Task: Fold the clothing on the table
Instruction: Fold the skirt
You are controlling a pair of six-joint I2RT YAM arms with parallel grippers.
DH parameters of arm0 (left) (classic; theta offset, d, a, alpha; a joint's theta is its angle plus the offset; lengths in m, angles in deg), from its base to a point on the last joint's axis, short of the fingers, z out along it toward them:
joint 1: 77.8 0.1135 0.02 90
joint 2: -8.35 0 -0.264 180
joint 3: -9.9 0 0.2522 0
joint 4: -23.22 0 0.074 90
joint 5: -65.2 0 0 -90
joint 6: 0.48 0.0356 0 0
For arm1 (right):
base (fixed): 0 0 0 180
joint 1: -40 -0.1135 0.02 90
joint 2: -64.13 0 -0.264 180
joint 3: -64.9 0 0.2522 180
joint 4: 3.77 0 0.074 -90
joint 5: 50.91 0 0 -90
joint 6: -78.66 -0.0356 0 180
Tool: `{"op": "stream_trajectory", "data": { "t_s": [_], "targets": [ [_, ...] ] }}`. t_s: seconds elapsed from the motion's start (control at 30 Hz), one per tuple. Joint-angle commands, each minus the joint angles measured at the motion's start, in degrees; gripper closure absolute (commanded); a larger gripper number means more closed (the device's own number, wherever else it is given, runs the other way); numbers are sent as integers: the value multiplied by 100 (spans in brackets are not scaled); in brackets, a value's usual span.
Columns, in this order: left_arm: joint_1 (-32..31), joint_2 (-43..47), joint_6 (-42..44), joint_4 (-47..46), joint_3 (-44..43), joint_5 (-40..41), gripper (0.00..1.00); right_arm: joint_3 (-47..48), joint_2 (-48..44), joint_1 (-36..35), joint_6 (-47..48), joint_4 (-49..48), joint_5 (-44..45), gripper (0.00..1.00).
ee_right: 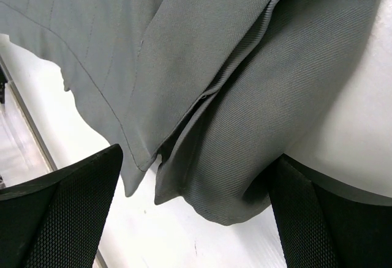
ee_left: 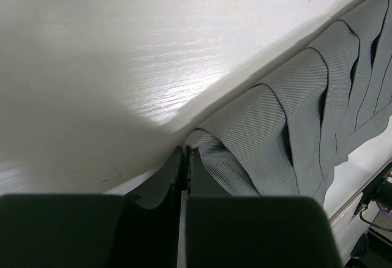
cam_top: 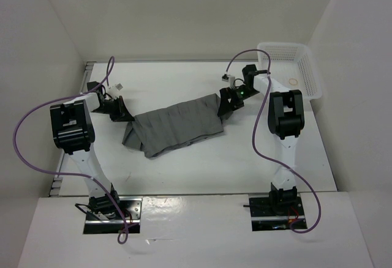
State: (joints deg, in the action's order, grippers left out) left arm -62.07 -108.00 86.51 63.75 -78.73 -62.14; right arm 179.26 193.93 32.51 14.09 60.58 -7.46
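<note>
My right gripper pinches the clothing's folded corner next, at the clothing's end opposite my left gripper. Then I fold that end across.
The clothing, a dark grey pleated garment, lies bunched in a slanted band across the middle of the table. At its left end, my left gripper is shut on a pinch of the hem. In the left wrist view the jaws meet with a thin strip of fabric between them, and the pleats fan away to the right. My right gripper stands wide open at the garment's right end. Its two fingers straddle a folded corner that rests on the table, ungripped.
A white mesh basket stands at the back right corner. White walls enclose the table on three sides. The metal rail edge shows in the right wrist view. Purple cables loop from both arms.
</note>
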Motion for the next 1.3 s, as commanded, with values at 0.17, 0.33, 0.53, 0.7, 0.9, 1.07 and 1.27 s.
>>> {"op": "stream_trajectory", "data": {
  "t_s": [0.17, 0.33, 0.53, 0.7, 0.9, 1.07, 1.27],
  "targets": [
    [53, 113, 204, -5, 43, 227, 100, -269, 90, -226, 138, 127, 242, 3],
    [53, 113, 204, -5, 43, 227, 100, -269, 142, -280, 138, 127, 242, 7],
    [53, 113, 204, -5, 43, 175, 100, -216, 247, -385, 138, 127, 242, 13],
    [53, 113, 257, -5, 43, 175, 100, -216, 300, -385, 138, 127, 242, 27],
    [53, 113, 257, 48, 43, 175, 100, -216, 301, -438, 138, 127, 242, 52],
    [53, 113, 257, 48, 43, 122, 100, -163, 353, -499, 85, 127, 348, 78],
    [-122, 113, 257, 48, -62, 60, 100, 345, 248, -499, -143, 127, 1206, 100]
  ]
}}
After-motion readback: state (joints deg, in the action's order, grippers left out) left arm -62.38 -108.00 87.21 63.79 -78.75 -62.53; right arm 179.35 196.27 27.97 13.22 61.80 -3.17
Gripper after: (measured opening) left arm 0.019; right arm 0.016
